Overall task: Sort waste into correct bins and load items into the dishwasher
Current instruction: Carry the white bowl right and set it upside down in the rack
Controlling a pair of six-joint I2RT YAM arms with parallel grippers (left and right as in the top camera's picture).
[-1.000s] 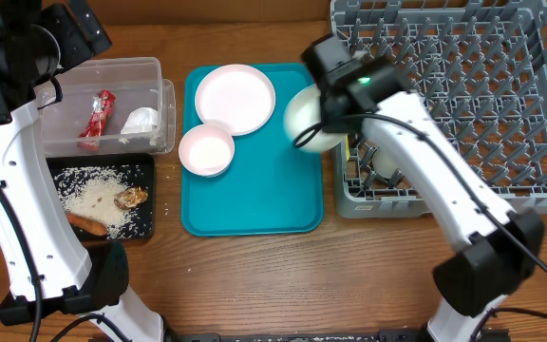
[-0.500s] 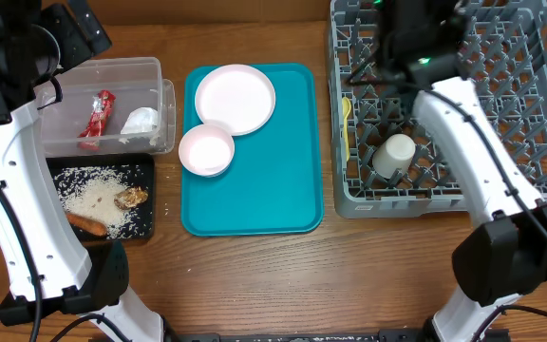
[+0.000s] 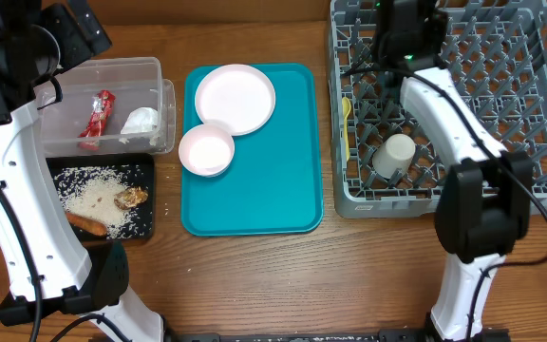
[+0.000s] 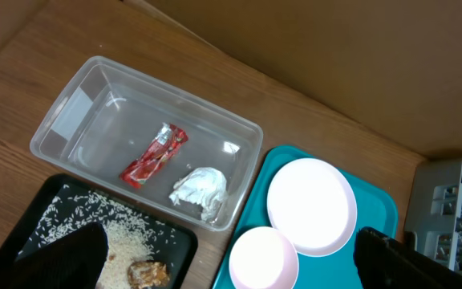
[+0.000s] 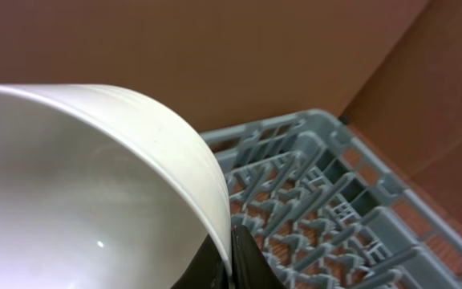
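Observation:
The white bowl hangs above the rack and would fall onto the rack's wires if I opened now, so my right gripper keeps holding the bowl.
My right gripper is shut on the rim of a white bowl, held over the far left part of the grey dish rack; in the overhead view the arm hides the bowl. A white cup and a yellow spoon are in the rack. A white plate and another bowl sit on the teal tray. My left gripper is open and empty, high above the clear tub, which holds the red wrapper and napkin.
The black tray at the front left holds rice, a brown food piece and a carrot. A brown cardboard wall stands behind the table.
My right arm has carried the bowl from the teal tray's right edge up over the far side of the rack, uncovering the cup. The left arm has not moved.

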